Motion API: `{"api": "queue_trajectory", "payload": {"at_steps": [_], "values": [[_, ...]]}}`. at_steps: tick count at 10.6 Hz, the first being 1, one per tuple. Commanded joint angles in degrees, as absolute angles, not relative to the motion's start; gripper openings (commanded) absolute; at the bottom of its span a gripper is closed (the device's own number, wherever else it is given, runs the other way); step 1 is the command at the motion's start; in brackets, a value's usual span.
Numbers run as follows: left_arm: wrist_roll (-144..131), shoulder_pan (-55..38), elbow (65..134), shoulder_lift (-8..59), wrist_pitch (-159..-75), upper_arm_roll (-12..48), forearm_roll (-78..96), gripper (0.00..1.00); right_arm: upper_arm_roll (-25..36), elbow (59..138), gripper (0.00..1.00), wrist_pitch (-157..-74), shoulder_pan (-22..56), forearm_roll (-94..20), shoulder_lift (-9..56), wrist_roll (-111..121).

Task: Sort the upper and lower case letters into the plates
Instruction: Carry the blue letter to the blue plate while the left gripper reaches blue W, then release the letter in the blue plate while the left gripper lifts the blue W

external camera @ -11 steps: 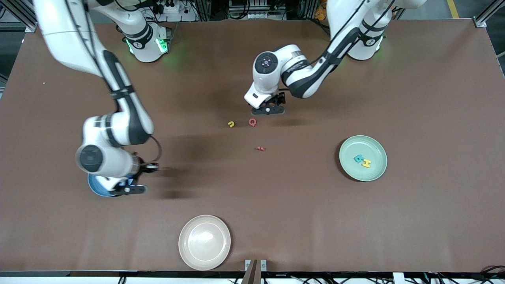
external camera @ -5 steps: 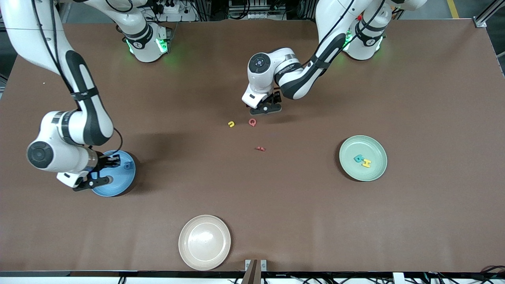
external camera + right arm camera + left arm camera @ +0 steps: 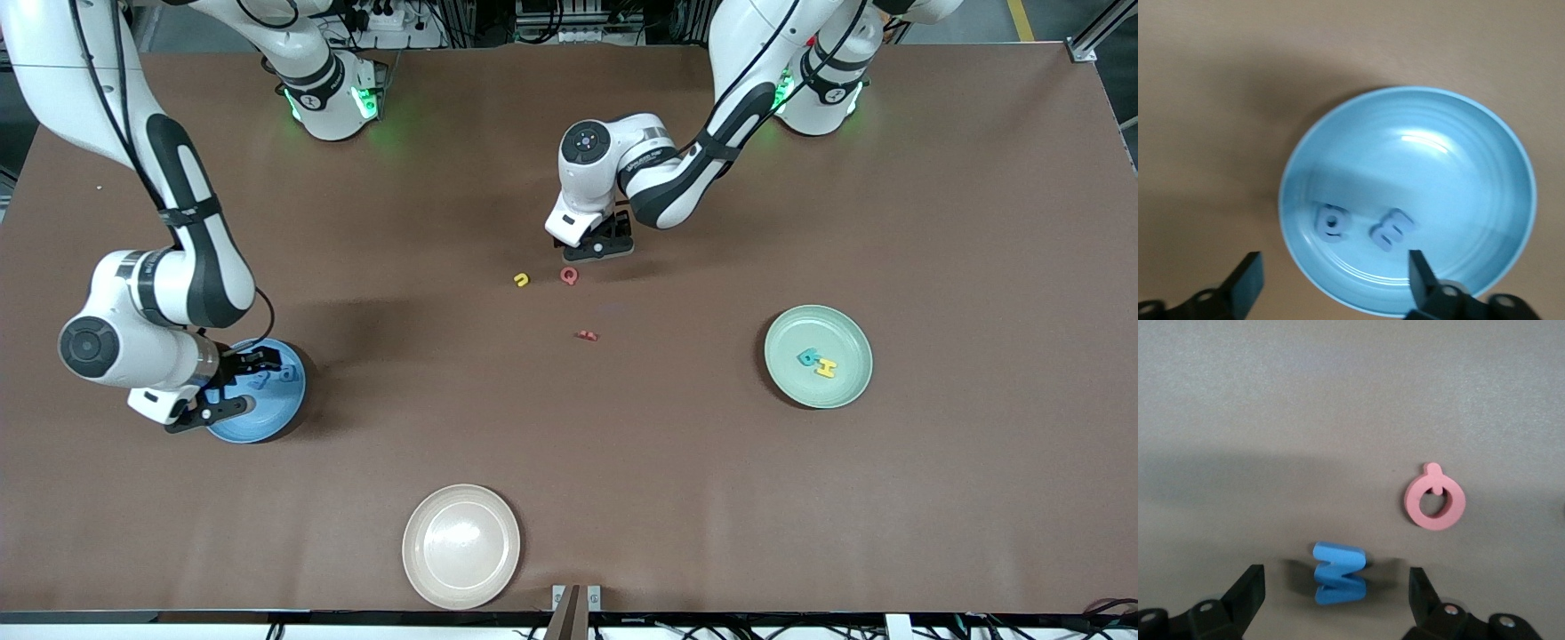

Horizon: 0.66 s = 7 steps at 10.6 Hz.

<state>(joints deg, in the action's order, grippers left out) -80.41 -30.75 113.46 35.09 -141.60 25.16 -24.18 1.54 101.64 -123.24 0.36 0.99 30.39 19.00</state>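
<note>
My left gripper closes next, since its fingers are on either side of the blue letter and closing now would catch it.
My left gripper (image 3: 600, 246) hangs low over the table, open, and hides a blue letter in the front view. In the left wrist view that blue letter (image 3: 1338, 574) stands between the open fingers of my left gripper (image 3: 1335, 603), and the red Q (image 3: 1435, 504) lies beside it. The red Q (image 3: 569, 276), a yellow letter (image 3: 522, 280) and a red letter (image 3: 586, 335) lie mid-table. My right gripper (image 3: 236, 387) is open and empty over the blue plate (image 3: 286, 411). The right wrist view shows my right gripper (image 3: 1331, 287) above this plate (image 3: 1445, 173), with two blue letters (image 3: 1331, 223) in it. The mint plate (image 3: 800, 329) holds a teal letter (image 3: 808, 357) and a yellow H (image 3: 827, 367).
A beige-cream plate (image 3: 461, 545) sits near the table's front edge, nearer to the camera than the loose letters. The brown table top (image 3: 933, 222) spreads wide around the plates.
My right gripper has swung over the blue plate toward the right arm's end of the table, uncovering most of the plate. My left gripper has shifted slightly above the blue letter.
</note>
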Motion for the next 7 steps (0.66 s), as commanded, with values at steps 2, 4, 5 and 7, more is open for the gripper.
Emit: {"api": "queue_trajectory", "payload": {"at_steps": [2,4,5,7], "values": [[-84.6,-30.8,113.6,36.6,-143.9,24.8,-29.4,0.87,1.3,103.1,1.00,-123.6,4.6,1.1,29.1,12.8],[-84.6,-30.7,113.6,36.6,-143.9,24.9,-29.4,0.53,1.1,103.2,1.00,-123.6,7.5,1.0,29.1,7.1],[-85.0,-30.5,113.8,36.5,-143.9,24.9,-29.4,0.24,0.9,103.5,1.00,-123.7,9.2,0.9,29.2,3.6],[-87.1,-29.8,114.3,35.9,-143.8,24.9,-29.4,0.00,0.9,103.8,1.00,-123.6,11.7,0.9,29.2,-0.6]]}}
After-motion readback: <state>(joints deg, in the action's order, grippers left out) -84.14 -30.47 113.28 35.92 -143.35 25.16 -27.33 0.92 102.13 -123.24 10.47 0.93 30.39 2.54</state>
